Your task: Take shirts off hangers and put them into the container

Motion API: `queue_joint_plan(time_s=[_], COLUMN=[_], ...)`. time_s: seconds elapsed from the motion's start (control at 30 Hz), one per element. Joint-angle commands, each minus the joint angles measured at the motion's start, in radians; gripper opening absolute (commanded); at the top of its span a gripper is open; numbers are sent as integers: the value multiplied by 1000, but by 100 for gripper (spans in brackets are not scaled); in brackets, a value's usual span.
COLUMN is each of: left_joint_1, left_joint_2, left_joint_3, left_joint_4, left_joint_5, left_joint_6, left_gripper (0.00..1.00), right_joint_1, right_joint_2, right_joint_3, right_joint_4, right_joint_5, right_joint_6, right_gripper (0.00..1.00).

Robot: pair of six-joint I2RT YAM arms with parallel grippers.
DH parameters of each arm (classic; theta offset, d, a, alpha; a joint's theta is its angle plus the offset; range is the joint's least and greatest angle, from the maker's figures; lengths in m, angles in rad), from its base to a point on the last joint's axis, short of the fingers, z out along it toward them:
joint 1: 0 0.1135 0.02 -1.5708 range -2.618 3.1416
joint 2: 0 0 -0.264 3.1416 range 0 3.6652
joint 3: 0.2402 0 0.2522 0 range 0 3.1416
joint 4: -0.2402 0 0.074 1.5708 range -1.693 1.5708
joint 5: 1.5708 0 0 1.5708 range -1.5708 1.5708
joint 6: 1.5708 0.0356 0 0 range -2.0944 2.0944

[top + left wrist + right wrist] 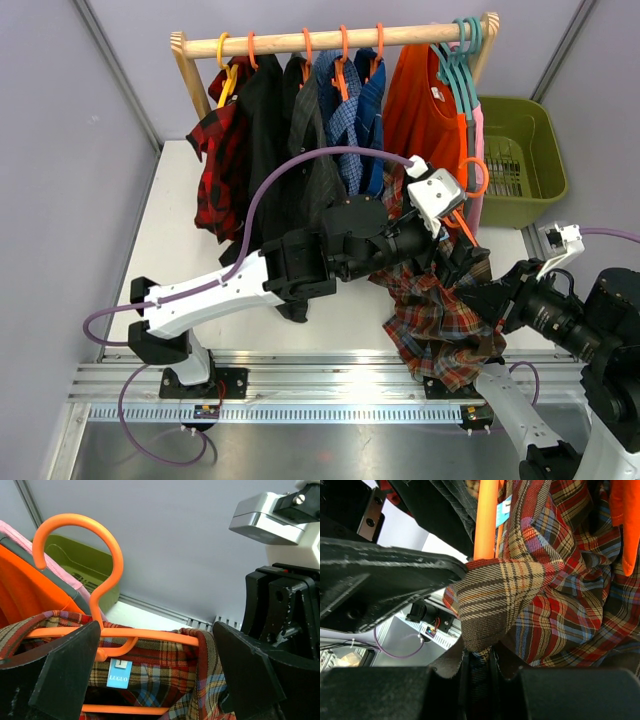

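My left gripper grips the orange hanger by its hook's base next. This leaves the hanger's shoulder bar free to slide out of the plaid shirt.
A brown-red-teal plaid shirt hangs off the rail on an orange hanger, whose hook is free in the air. My left gripper is open, one finger on each side of the hanger's shoulder bar and the shirt collar. My right gripper is shut on a fold of the plaid shirt, just beside the hanger's orange bar. In the top view both grippers meet at the shirt, the left gripper above the right gripper. The olive-green container stands at the far right, nothing showing inside.
On the wooden rail hang a red-black plaid shirt, a black one, a blue plaid one and an orange one. Teal hangers hang at its right end. A metal track runs along the near edge.
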Motion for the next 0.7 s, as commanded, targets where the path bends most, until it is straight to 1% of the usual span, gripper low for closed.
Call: queue_joint_plan(time_s=[0.0,0.1,0.3,0.47,0.53,0.6,0.63,0.67], left_joint_1=[-1,1,19,50,80,97,108,114], left_joint_2=[2,15,-7,12,33,59,64,71], left_joint_3=[47,41,-21,-10,30,44,48,53], left_joint_4=[53,74,157,168,144,134,136,134], left_joint_5=[-1,-32,-96,-70,-44,-26,-6,5], left_joint_6=[27,40,55,41,18,-11,-19,-29], left_gripper=[99,99,99,99,98,94,89,81], right_joint_1=[-4,-4,-4,-4,-4,-4,-4,-4], right_joint_2=[-5,-5,-15,-18,-17,-18,-20,-22], right_joint_3=[23,28,36,34,40,36,34,33], right_joint_4=[50,49,38,40,41,46,46,49], right_joint_5=[-83,-92,-95,-103,-109,-117,-117,-118], right_joint_6=[7,4,2,2,2,1,1,-1], right_gripper=[0,0,0,0,0,0,0,0])
